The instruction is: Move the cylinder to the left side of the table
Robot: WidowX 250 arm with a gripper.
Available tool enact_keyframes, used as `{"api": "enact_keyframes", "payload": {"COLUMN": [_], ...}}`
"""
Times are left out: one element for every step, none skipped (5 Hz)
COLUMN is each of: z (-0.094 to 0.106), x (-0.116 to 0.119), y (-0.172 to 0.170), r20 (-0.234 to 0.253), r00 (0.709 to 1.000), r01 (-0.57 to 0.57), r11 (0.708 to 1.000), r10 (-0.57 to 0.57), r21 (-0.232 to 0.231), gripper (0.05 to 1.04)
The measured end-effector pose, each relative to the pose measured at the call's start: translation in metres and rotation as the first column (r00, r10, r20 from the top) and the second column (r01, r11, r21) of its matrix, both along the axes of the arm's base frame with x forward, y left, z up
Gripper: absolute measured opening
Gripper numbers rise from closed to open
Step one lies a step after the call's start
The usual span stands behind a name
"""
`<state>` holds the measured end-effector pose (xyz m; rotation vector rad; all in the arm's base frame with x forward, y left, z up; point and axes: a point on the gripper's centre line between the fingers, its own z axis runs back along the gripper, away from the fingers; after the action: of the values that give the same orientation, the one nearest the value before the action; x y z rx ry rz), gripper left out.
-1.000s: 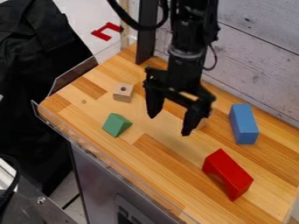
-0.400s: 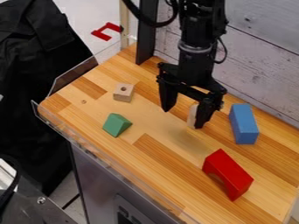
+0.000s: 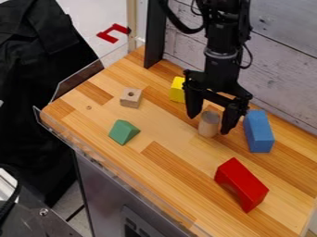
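Note:
My gripper grabs the pale wooden cylinder by its curved side next. Then it brings the cylinder to the side of the table with the green wedge.
My gripper (image 3: 208, 125) hangs over the right rear part of the table, its two fingers spread apart. The plain wooden cylinder (image 3: 208, 124) stands upright on the tabletop (image 3: 167, 173), and in this view it appears between the two fingertips. Whether either finger touches it, I cannot tell; the gap around it looks wide enough for the fingers to be clear of it.
Right of the gripper is a blue block (image 3: 259, 131), close to one finger. A yellow block (image 3: 178, 90) sits behind left. A red arch block (image 3: 241, 184) lies toward the front right. Farther left are a green wedge (image 3: 123, 132) and a small wooden block with a hole (image 3: 130, 98).
The gripper has moved right and slightly back, staying open. The cylinder, mostly hidden behind a finger before, now shows between the fingers, and the yellow block has come into sight.

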<state>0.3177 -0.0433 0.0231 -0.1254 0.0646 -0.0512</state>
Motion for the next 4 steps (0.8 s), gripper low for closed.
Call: {"api": "enact_keyframes", "payload": {"z": [-0.003, -0.005, -0.011, -0.014], "x": [0.009, 0.011, 0.010, 0.010], "y": [0.003, 0.010, 0.011, 0.010], "r20": [-0.020, -0.034, -0.054, -0.055], "r00": [1.000, 0.998, 0.996, 0.996], "r01": [-0.014, -0.054, -0.064, -0.064], "r11": [1.000, 0.999, 0.998, 0.998], "r10": [0.014, 0.054, 0.064, 0.063], "r21": [0.006, 0.007, -0.001, -0.007], "gripper": [0.998, 0.952, 0.699, 0.520]}}
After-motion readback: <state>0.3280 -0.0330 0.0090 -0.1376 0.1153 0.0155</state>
